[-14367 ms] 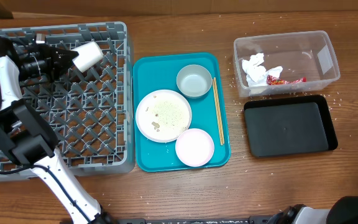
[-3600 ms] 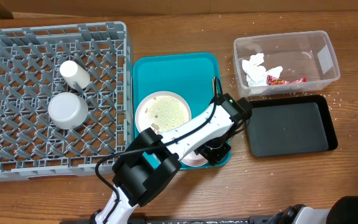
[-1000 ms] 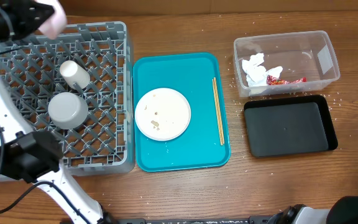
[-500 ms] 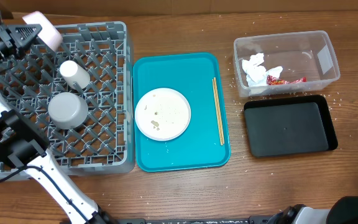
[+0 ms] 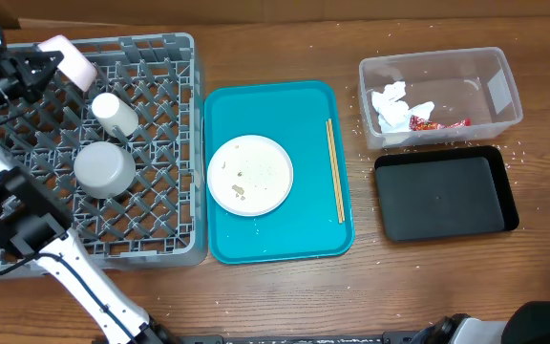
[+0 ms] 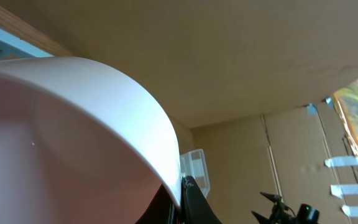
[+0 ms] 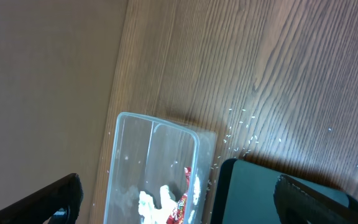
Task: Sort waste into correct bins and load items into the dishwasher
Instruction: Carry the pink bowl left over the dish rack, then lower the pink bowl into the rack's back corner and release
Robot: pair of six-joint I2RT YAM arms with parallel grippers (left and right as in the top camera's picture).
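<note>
The pale-pink dish [image 5: 68,60] [image 6: 73,137] is tilted in my fingers, high above the rack's wires. My left gripper will bring the dish down before it lets go.
My left gripper [image 5: 44,64] is shut on the rim of the small pale-pink dish [image 5: 68,60], holding it tilted over the far-left corner of the grey dish rack [image 5: 175,143]. In the left wrist view the dish [image 6: 73,137] fills the left part of the frame, with a black fingertip [image 6: 194,202] against its edge. A white cup [image 5: 115,113] and an upturned pale bowl [image 5: 103,169] lie in the rack. The white plate [image 5: 250,175] with food scraps and the chopsticks [image 5: 334,170] rest on the teal tray [image 5: 304,229]. My right gripper [image 7: 176,186] hangs open at the near edge of the table, empty.
The clear tub [image 5: 490,91] holds crumpled tissue [image 5: 390,103] and a red wrapper [image 5: 437,122]. The black tray [image 5: 444,194] lies just in front of it. Loose rice grains [image 5: 363,129] dot the wood around both bins. A wall runs behind the table.
The left gripper has carried the pink dish from the teal tray to over the rack's far-left corner. The right gripper has not moved.
</note>
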